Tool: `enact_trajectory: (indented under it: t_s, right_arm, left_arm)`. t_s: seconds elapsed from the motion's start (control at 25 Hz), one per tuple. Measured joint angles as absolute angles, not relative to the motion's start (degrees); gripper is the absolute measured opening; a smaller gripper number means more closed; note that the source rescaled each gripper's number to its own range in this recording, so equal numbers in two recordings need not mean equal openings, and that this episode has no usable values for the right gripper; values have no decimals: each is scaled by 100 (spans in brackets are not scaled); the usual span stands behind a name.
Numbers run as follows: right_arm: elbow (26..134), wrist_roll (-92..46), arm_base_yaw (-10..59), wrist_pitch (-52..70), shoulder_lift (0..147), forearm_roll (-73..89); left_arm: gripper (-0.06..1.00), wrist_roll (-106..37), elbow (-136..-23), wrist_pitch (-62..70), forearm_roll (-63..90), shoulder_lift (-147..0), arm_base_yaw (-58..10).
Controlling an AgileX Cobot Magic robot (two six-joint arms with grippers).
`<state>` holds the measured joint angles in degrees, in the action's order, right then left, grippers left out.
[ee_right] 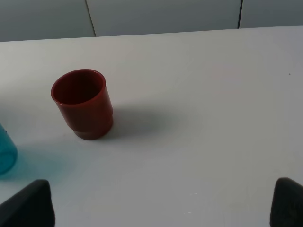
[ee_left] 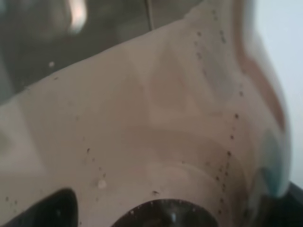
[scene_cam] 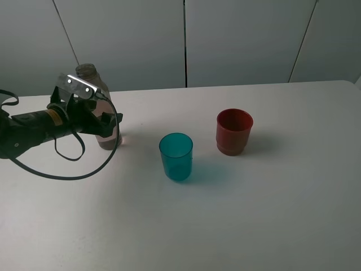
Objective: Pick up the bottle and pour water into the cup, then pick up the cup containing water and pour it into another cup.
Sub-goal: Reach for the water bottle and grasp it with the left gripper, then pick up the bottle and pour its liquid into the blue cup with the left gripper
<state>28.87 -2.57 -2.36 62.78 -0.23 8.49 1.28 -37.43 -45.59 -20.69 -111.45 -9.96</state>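
Note:
My left gripper's fingers reach deep around the bottle's lower body, beside the bottle's curved side, so it is now time to close on the bottle.
The tall, clear grey-tinted bottle stands upright at the table's left. My left gripper reaches in from the left and sits open around its lower body, one finger on each side. The bottle's wall fills the left wrist view. The teal cup stands near the table's middle, and its edge shows in the right wrist view. The red-brown cup stands upright to the right of it and a little farther back. My right gripper is open and empty, short of the red cup.
A black cable loops down from the left arm onto the white table. Grey wall panels rise just behind the table's back edge. The right arm does not show in the exterior view.

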Motion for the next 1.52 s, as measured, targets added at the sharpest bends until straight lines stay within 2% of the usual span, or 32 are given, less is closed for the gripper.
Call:
enact_trajectory:
  t_s: [0.08, 0.12, 0.16, 0.2, 0.24, 1.12, 1.52]
  right_arm:
    - [2887, -257, -236, 6278, -23, 849]
    - [2887, -257, -236, 6278, -23, 849]
    - [2887, -257, -236, 6278, -23, 849]
    - [2887, -257, -236, 6278, -23, 849]
    - [2887, -257, -236, 6278, -23, 849]
    - [2887, -257, -236, 6278, -23, 849]
    - [2887, -257, -236, 6278, -23, 849]
  left_arm:
    - [94, 128, -3743, -4559, -2069, -11145, -996]
    - [82, 128, -3743, -4559, -2057, -11145, -996]
    - [48, 128, -3743, -4559, -2057, -11145, -996]
    - [0, 147, -3743, -4571, -2046, -11145, -996]
    - [2, 147, -3743, -4572, -2046, -11145, -996]
    - [0, 147, -3743, -4772, -2260, -10811, -1011]
    - [0, 741, -4585, -3907, -3715, -10619, -1021]
